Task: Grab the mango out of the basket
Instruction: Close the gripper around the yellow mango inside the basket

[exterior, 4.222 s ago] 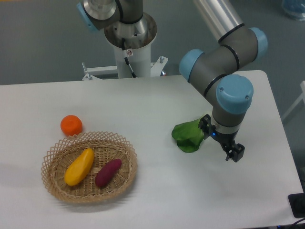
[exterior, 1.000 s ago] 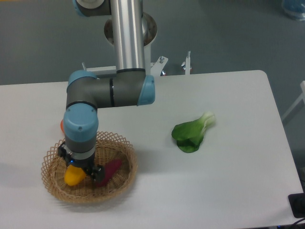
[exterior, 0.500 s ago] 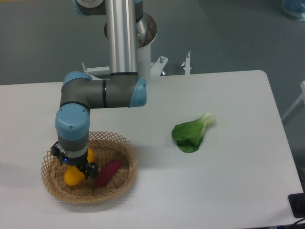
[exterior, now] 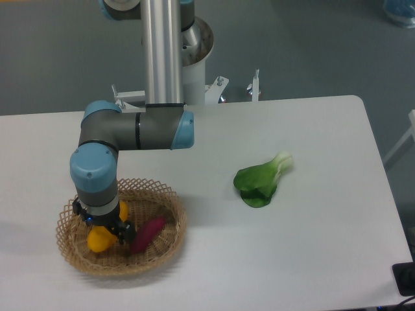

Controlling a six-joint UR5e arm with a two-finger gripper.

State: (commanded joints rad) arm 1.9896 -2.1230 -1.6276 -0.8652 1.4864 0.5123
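The robot's gripper has to grab the yellow mango by its middle (exterior: 113, 229) next. Then the robot can pick it up from the basket.
The mango (exterior: 97, 240) lies in the left half of the tan wicker basket (exterior: 176, 223) at the front left of the table. Only its yellow lower end and a bit of its upper end show past the wrist. My gripper (exterior: 104, 223) points straight down into the basket. Its jaws stand open on either side of the mango's middle, one dark finger (exterior: 128, 232) on the right side and the other on the left. The fruit still rests on the basket floor.
A dark purple-red sweet potato (exterior: 148, 233) lies in the basket just right of the gripper's right finger. A green leafy vegetable (exterior: 259, 181) lies on the white table to the right. The arm's base column (exterior: 188, 58) stands at the back edge.
Over four seconds the arm swung from the right side of the table to the basket and came down over the mango. In the last second it shifted slightly left and settled.
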